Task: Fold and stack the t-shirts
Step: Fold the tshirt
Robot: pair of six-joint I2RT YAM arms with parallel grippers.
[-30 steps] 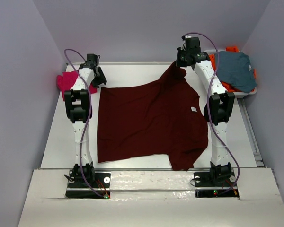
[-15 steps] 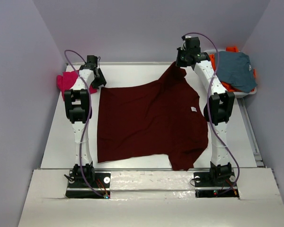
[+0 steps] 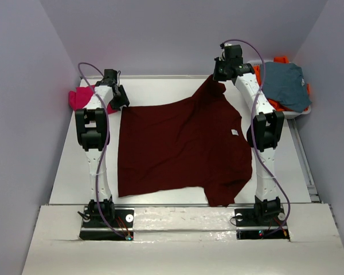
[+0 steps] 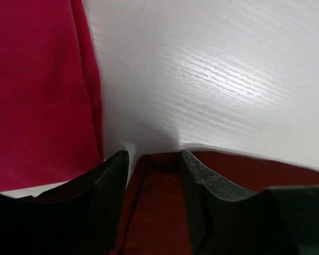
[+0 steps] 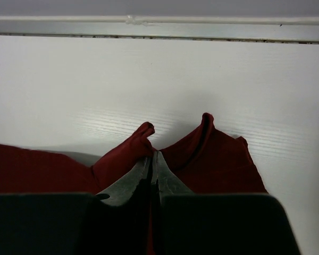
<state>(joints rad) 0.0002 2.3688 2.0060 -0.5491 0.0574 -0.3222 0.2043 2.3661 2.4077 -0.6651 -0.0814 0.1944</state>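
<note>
My left gripper needs to fold the far corner of the maroon t-shirt inward evenly, so it should next grab the t-shirt by that corner, opposite the sleeve my right gripper is holding.
A large dark maroon t-shirt (image 3: 178, 146) lies spread flat on the white table (image 3: 74, 166). My right gripper (image 3: 219, 77) is shut on its far right sleeve, and in the right wrist view the cloth (image 5: 212, 159) bunches at the closed gripper (image 5: 154, 154). My left gripper (image 3: 121, 98) is at the shirt's far left corner. Its jaws are open and straddle that corner (image 4: 159, 202), seen in the left wrist view between the gripper (image 4: 154, 156). A magenta-pink t-shirt (image 3: 77, 98) lies folded just left of it (image 4: 37, 90).
A grey-blue garment (image 3: 286, 85) lies over an orange one (image 3: 277, 59) in a white tray (image 3: 304, 113) at the far right. A raised rail (image 5: 159, 21) runs along the table's far edge. Purple walls close in on both sides.
The left arm has shifted slightly, bringing its gripper a little nearer to the shirt's corner. The right arm and the shirt have not moved.
</note>
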